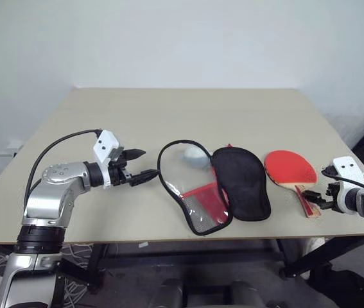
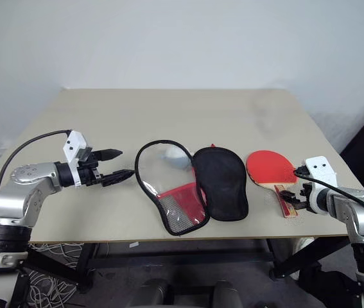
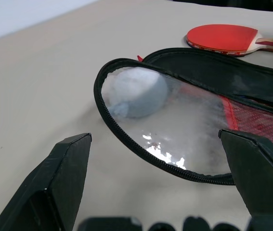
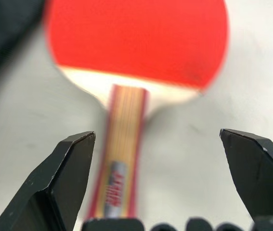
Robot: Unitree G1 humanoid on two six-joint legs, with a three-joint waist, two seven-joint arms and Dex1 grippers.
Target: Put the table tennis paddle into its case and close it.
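The robot's right gripper isn't ready to close on the striped wooden handle yet: its fingers are above the handle, so it needs to go about 3 cm across toward the black case and about 2 cm lower first.
The case lies open in the middle of the table. One half shows its black lining. The other half has a black zip rim, a clear window and a red mesh patch. To its right, the table tennis paddle lies flat, red face up, with its striped wooden handle pointing at the front edge. My right gripper is open at the handle's end, with the handle below its fingers, untouched. My left gripper is open just left of the case rim, holding nothing.
A whitish translucent lump shows through the clear window at the far end of the case. The beige table has bare room behind and to the left. Its front edge runs close to the case and the paddle handle.
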